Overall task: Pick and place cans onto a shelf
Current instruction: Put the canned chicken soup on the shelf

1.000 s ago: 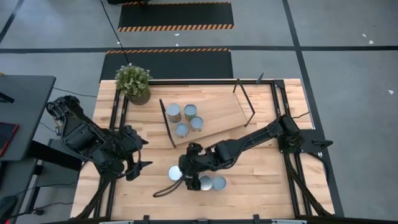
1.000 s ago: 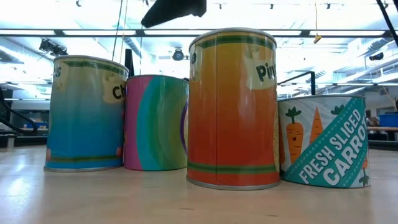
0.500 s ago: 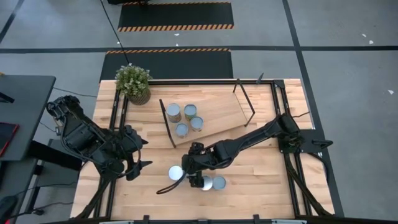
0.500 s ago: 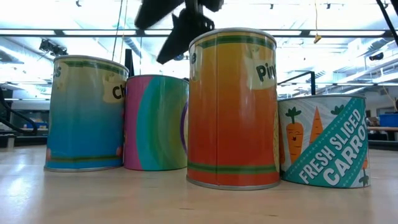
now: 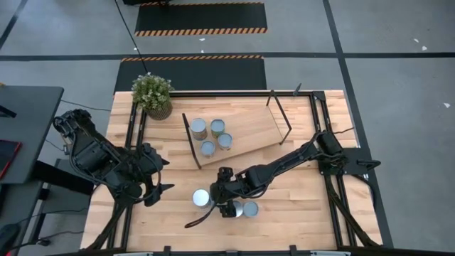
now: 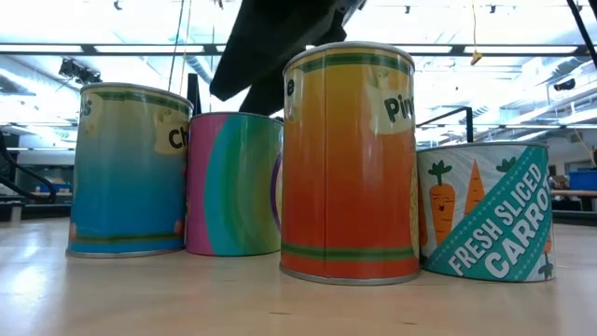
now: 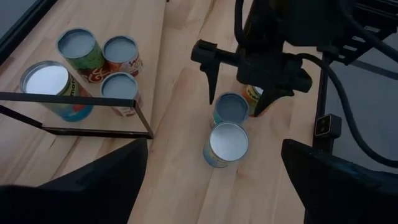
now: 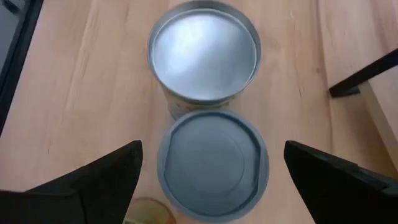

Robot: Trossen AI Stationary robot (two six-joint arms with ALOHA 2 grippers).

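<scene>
I should next grab the grey-topped can with my right gripper by its upper side just under the can's lid (image 8: 212,202), to shelve it.
Four cans (image 5: 212,136) stand upright on the light-wood shelf (image 5: 252,121) at the table's middle. Several more stand on the tabletop near the front edge, among them a bright-topped can (image 5: 201,198) and a grey-topped can (image 8: 212,165). My right gripper (image 5: 226,203) hangs open just above that group. Its fingers (image 8: 99,177) stand to either side of the grey-topped can (image 7: 231,108) without touching it. In the low view it shows as a dark shape (image 6: 280,47) above the rainbow can (image 6: 235,182). My left gripper (image 5: 160,178) waits open at the table's left.
A potted green plant (image 5: 152,94) stands at the table's far left corner. Black frame ends (image 5: 281,114) rise from the shelf's two short sides. The tabletop cans stand close together: the bright-topped can (image 8: 204,50) touches the grey-topped one, and an orange can (image 7: 252,96) stands right in front.
My right gripper has sunk toward the cans on the tabletop and drifted a little toward the near edge, rolling slightly. It has stayed open. In the low view it has come down into the picture behind the orange can. No can has moved.
</scene>
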